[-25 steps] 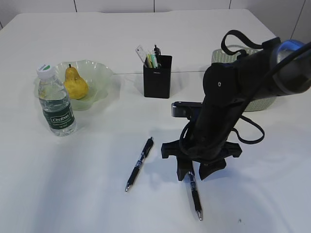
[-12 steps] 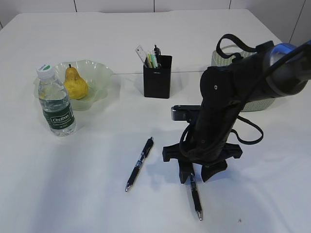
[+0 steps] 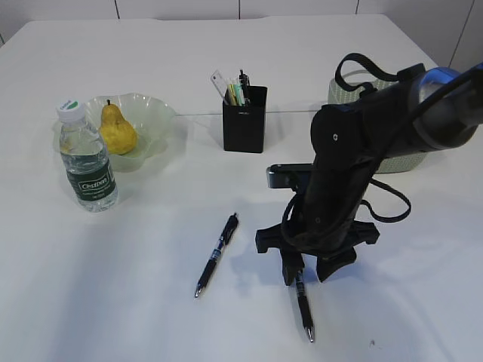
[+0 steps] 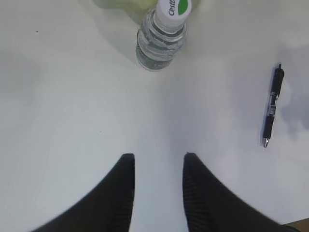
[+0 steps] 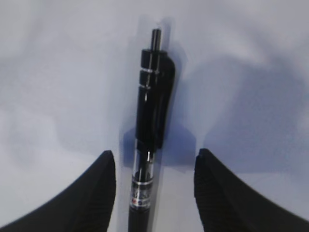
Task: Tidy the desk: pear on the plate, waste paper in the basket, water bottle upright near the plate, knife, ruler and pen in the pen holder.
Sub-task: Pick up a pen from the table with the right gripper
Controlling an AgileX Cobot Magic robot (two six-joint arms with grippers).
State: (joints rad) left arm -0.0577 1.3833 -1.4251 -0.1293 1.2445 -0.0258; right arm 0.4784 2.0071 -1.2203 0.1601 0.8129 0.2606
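Next, my right gripper picks up the black pen by its body just below the clip [image 3: 300,283] to put the pen in the pen holder [image 3: 244,118].
My right gripper [image 3: 305,273] stands open low over the table, its fingers on either side of a black pen [image 3: 303,305]. The right wrist view shows that pen [image 5: 149,130] lying untouched inside the right gripper [image 5: 154,166]. A second pen [image 3: 216,254] lies to the left. The pear [image 3: 117,130] sits on the green plate [image 3: 155,124], and the water bottle [image 3: 87,158] stands upright beside it. The black pen holder [image 3: 244,118] holds a ruler [image 3: 219,81] and other items. My left gripper [image 4: 157,162] hangs open over bare table. Waste paper and knife are not visible.
The basket [image 3: 392,162] stands at the back right, mostly hidden behind my right arm. In the left wrist view the bottle [image 4: 161,38] is ahead of the fingers and the second pen [image 4: 271,106] lies to the right.
My right gripper has sunk a little lower around the pen and shifted slightly to the right. Both pens, the bottle and the pear have stayed in place.
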